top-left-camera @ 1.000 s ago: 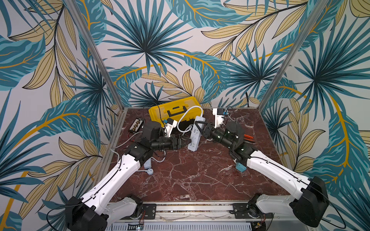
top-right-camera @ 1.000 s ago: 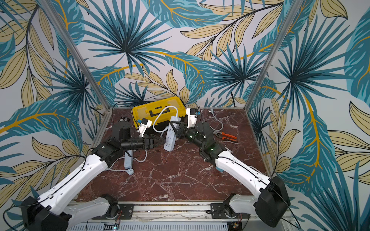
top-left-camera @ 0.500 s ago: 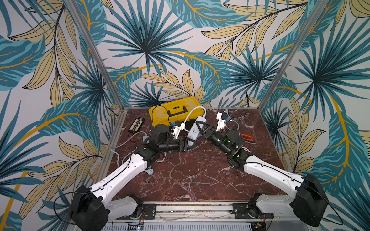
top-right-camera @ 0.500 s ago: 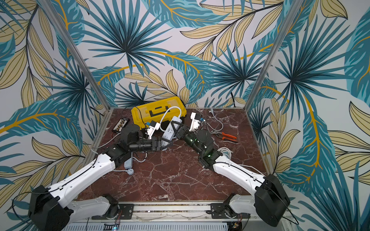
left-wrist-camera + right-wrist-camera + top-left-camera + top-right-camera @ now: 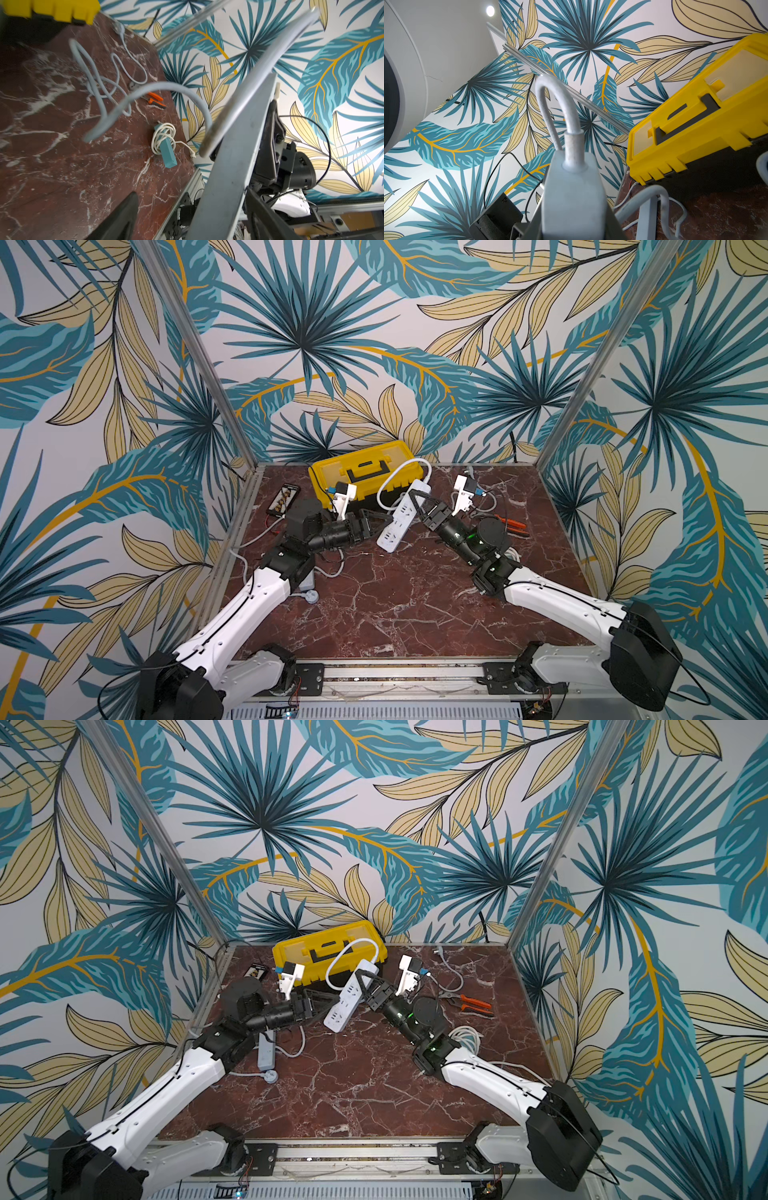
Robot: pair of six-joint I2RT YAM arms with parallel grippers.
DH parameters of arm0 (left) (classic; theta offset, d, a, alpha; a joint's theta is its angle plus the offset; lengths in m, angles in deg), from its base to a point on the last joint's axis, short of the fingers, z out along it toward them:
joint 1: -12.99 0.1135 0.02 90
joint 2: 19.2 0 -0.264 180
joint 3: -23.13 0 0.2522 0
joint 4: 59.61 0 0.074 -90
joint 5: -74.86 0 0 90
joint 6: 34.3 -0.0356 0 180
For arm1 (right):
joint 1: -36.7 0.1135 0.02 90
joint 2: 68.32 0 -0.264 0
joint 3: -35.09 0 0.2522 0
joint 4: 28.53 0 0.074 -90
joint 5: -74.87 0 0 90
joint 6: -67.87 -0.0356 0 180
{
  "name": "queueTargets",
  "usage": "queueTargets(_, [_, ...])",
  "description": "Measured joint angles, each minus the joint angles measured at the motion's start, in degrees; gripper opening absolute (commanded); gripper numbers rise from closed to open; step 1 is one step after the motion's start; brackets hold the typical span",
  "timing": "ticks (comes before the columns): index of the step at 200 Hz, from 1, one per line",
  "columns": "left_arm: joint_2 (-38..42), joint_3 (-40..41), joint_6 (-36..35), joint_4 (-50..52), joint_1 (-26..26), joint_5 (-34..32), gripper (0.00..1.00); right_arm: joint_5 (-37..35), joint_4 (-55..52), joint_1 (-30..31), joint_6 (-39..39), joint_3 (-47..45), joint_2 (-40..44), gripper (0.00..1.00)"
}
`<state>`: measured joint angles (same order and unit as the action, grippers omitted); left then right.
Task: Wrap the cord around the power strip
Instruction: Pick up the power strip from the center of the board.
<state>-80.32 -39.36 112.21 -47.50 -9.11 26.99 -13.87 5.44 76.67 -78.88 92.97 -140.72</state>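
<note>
The power strip's cord end has to become free for wrapping. My left gripper next needs to grip the power strip [image 5: 400, 515] by the end away from the cord.
The white power strip [image 5: 400, 515] [image 5: 347, 999] hangs tilted above the marble table in both top views. My right gripper [image 5: 423, 506] [image 5: 572, 228] is shut on its far end, where the white cord [image 5: 388, 479] [image 5: 560, 108] comes out and arcs over the toolbox. My left gripper [image 5: 379, 521] [image 5: 191, 218] is open just left of the strip. In the left wrist view the strip [image 5: 228, 166] runs beyond the open jaws, close to one finger [image 5: 266, 214] and well apart from the other finger [image 5: 116, 220]. The cord [image 5: 166, 87] curls loosely in the air beyond.
A yellow toolbox [image 5: 365, 472] stands at the back. Orange pliers [image 5: 513, 524] lie at the right beside a loose grey cable [image 5: 453, 977]. A teal strip wound with white cord [image 5: 166, 145] lies near the right arm. A grey strip [image 5: 266, 1052] lies under the left arm.
My left gripper has drawn back a little to the left, off the power strip. The right gripper has kept its hold on the strip's far end.
</note>
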Motion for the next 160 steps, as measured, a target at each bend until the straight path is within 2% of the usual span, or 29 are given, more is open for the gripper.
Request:
queueTargets(34, [2.3, 1.2, 0.5, -0.9, -1.2, 0.6, 0.76, -1.0, -0.2, 0.0, -0.1, -0.2, 0.8, 0.12])
queueTargets(87, [1.6, 3.6, -0.5, -0.6, -6.7, 0.1, 0.68, -2.3, 0.0, 0.0, -1.8, -0.2, 0.8, 0.13])
queueTargets(118, [1.3, 3.5, -0.9, -0.9, -7.2, -0.1, 0.62, -2.8, -0.2, 0.0, -1.8, -0.2, 0.8, 0.13])
queueTargets(160, [-1.6, 1.3, -1.4, -1.2, -7.6, 0.5, 0.61, -3.0, 0.4, -0.1, -3.5, -0.4, -0.2, 0.13])
